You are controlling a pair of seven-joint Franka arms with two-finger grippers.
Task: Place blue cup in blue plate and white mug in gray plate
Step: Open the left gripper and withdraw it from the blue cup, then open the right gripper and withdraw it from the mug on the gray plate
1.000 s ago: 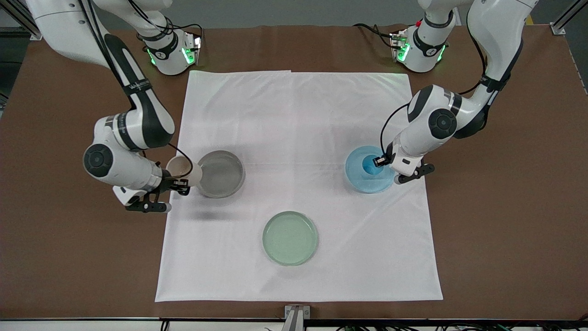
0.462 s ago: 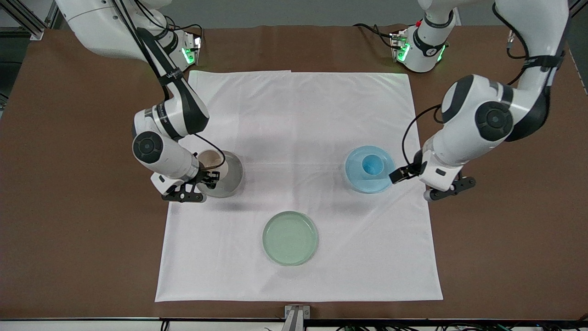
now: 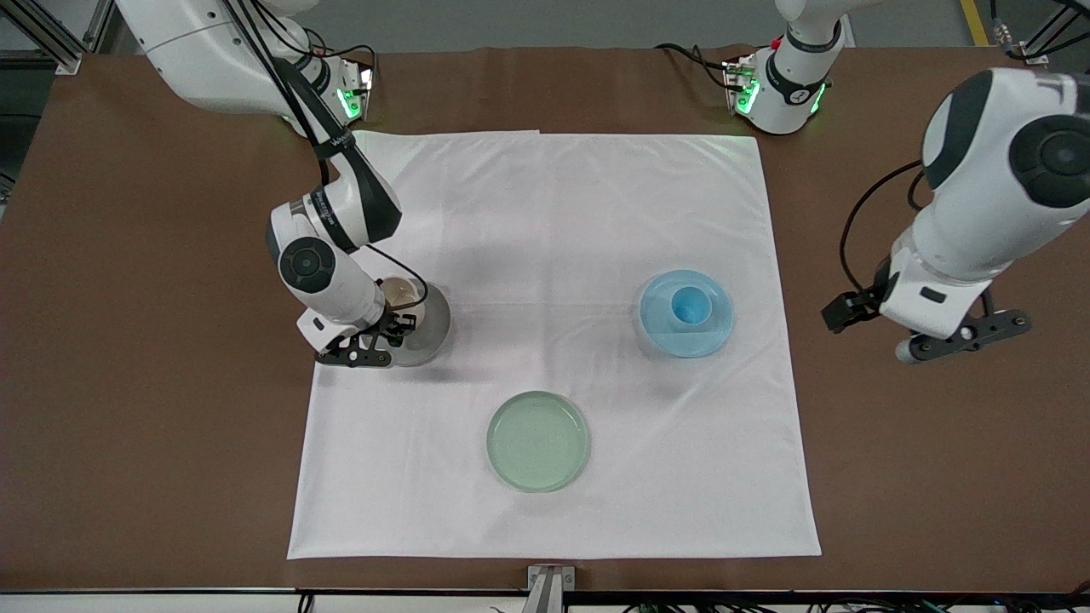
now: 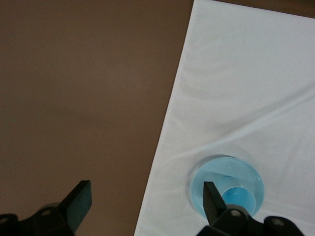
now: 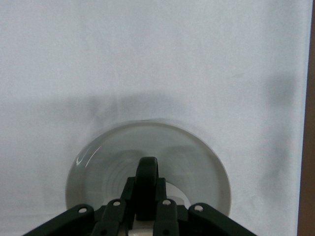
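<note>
The base of the white mug (image 3: 397, 294) is over the gray plate (image 3: 433, 328), inside the plate's rim, so the mug would stand, and the right gripper should release the mug.
The blue cup (image 3: 690, 306) stands upright in the blue plate (image 3: 714, 336); both also show in the left wrist view, the cup (image 4: 240, 197) in the plate (image 4: 214, 168). My left gripper (image 3: 966, 336) is open and empty, up in the air over the brown table beside the cloth's edge (image 4: 145, 206). My right gripper (image 3: 385, 330) is shut on the black handle (image 5: 146, 179) of the white mug (image 3: 397, 294). It holds the mug upright over the gray plate (image 3: 433, 328), at the plate's side toward the right arm's end. The gray plate (image 5: 98, 164) shows in the lower middle of the right wrist view, under the gripper (image 5: 146, 199).
A pale green plate (image 3: 538, 441) lies on the white cloth (image 3: 553, 213), nearer the front camera than the other plates. The brown table (image 3: 128, 383) surrounds the cloth.
My right gripper has carried the white mug from beside the gray plate to over it. My left gripper has let go of the blue cup, risen and moved off toward the left arm's end.
</note>
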